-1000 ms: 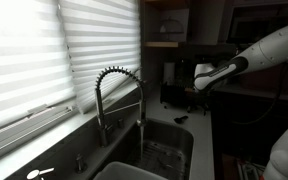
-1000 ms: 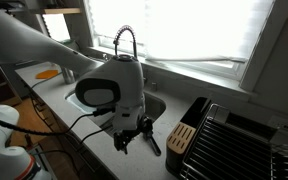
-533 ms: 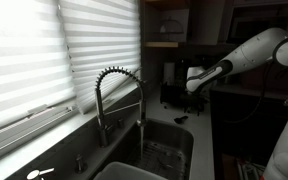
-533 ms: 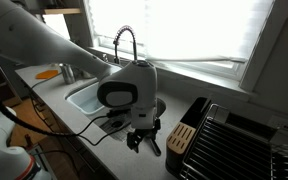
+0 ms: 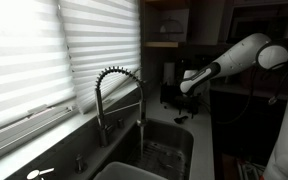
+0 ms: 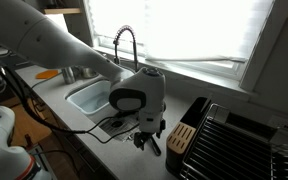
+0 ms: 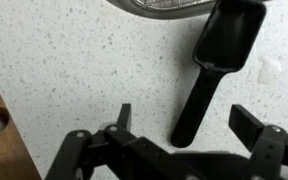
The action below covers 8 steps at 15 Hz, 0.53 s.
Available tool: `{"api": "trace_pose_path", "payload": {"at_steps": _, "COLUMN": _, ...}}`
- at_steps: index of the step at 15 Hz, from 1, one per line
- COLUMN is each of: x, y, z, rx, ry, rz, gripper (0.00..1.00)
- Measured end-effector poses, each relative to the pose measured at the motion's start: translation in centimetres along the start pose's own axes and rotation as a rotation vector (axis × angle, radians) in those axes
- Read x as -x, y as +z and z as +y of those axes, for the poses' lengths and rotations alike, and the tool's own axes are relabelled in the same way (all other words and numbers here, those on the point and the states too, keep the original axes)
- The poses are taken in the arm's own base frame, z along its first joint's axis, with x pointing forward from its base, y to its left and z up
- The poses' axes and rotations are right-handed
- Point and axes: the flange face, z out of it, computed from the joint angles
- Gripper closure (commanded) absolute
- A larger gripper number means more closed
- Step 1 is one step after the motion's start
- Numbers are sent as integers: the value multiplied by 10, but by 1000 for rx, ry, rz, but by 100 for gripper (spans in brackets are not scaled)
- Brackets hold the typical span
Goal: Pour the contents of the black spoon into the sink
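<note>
My gripper's fingers are still above the black spoon (image 5: pixel 182 119) on the counter, with a gap in an exterior view, so they should go about 4 cm outward and about 2 cm lower before closing on the spoon.
The black spoon (image 7: pixel 214 70) lies flat on the speckled white counter (image 7: pixel 74 70), its scoop toward the top of the wrist view and its handle end pointing down between my fingers. My gripper (image 7: pixel 187 120) is open, one finger on each side of the handle end, not touching it. In an exterior view the spoon (image 5: pixel 182 119) is a small dark sliver on the counter below my gripper (image 5: pixel 187 92). In an exterior view my gripper (image 6: pixel 147 139) hangs over the spoon (image 6: pixel 154 146) beside the sink (image 6: pixel 84 97). The sink basin (image 5: pixel 162 148) sits under the coiled faucet (image 5: pixel 119 95).
A wooden knife block (image 6: pixel 184 137) and a black dish rack (image 6: pixel 239 140) stand just beside the spoon. The black dish rack (image 5: pixel 174 88) stands behind the spoon. An orange object (image 6: pixel 48 73) lies on the far counter. Window blinds (image 5: pixel 54 60) run along the wall.
My arm has moved across the counter toward the window and come down over the spoon. The spoon has not moved.
</note>
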Motion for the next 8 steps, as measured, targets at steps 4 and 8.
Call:
{"api": "trace_pose_path", "payload": {"at_steps": 4, "x": -2, "y": 7, "z": -10, "rx": -15, "ry": 22, "rz": -27, "gripper": 24}}
{"api": "trace_pose_path", "payload": {"at_steps": 8, "x": -3, "y": 10, "z": -17, "rx": -26, "ry": 45, "rz": -45, "gripper": 16}}
